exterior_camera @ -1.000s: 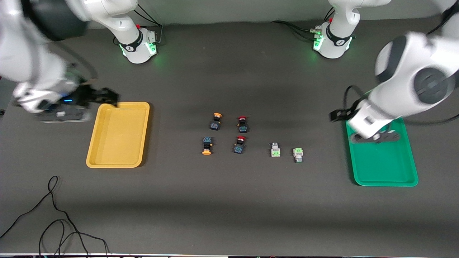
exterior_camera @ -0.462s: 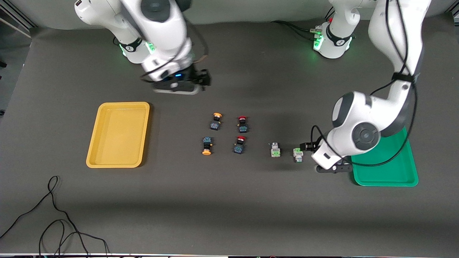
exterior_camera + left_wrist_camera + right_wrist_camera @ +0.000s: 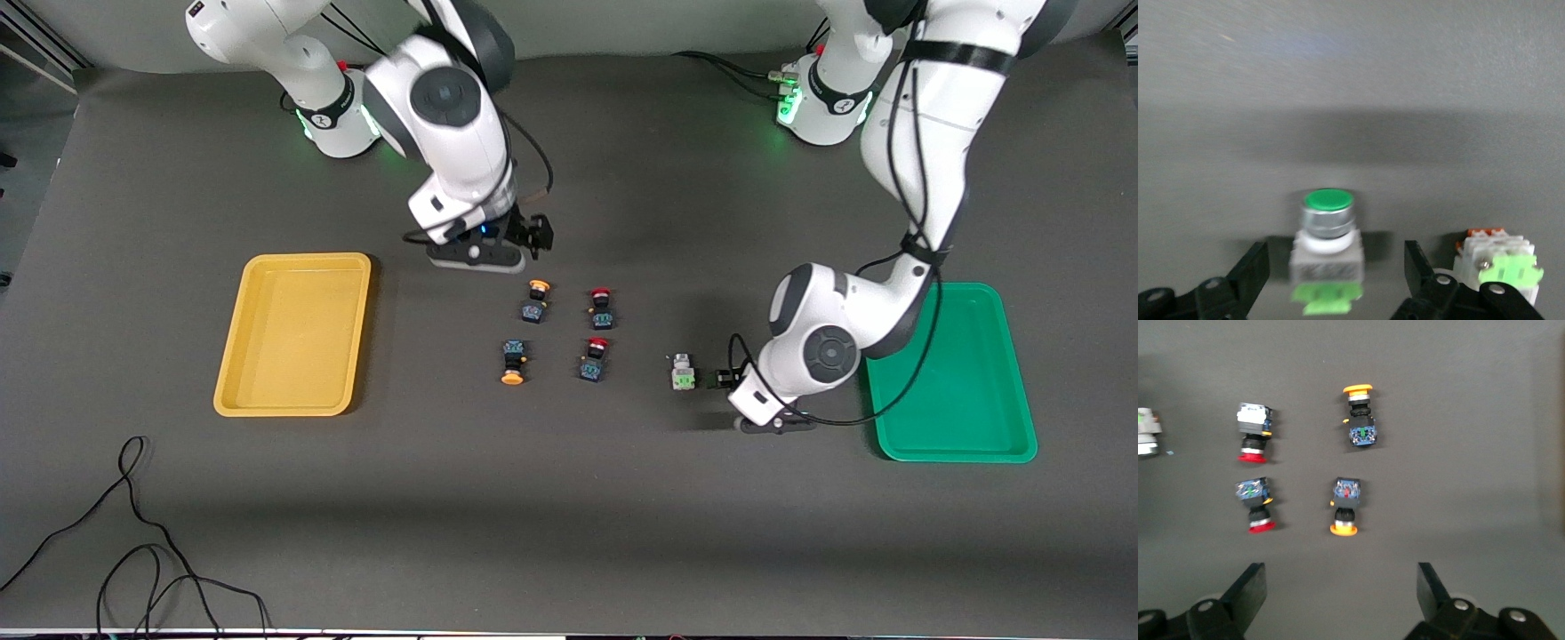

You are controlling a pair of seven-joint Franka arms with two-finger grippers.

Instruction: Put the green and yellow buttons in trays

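Observation:
The yellow button needs to go in the yellow tray (image 3: pixel 293 333), so the robot's right hand should next pick it up by its blue-ended black body (image 3: pixel 533 309).
Two green buttons lie on the dark table. My left gripper (image 3: pixel 731 380) is open and low, one finger on each side of the green button (image 3: pixel 1328 257) nearer the green tray (image 3: pixel 956 391); that button is hidden in the front view. The other green button (image 3: pixel 682 373) lies beside it (image 3: pixel 1498 263). My right gripper (image 3: pixel 536 238) is open and empty, high above the yellow button (image 3: pixel 536 300) farther from the front camera (image 3: pixel 1345 503). The second yellow button (image 3: pixel 513 363) lies nearer to that camera (image 3: pixel 1360 417). The yellow tray (image 3: pixel 293 333) is empty.
Two red-capped switches (image 3: pixel 602 308) (image 3: pixel 594 359) lie between the yellow and green buttons, and show in the right wrist view (image 3: pixel 1253 430) (image 3: pixel 1256 503). A black cable (image 3: pixel 133 533) loops on the table near the front camera at the right arm's end.
My right gripper swung from beside the yellow tray to above the yellow buttons. My left gripper moved off the green tray and came down around a green button.

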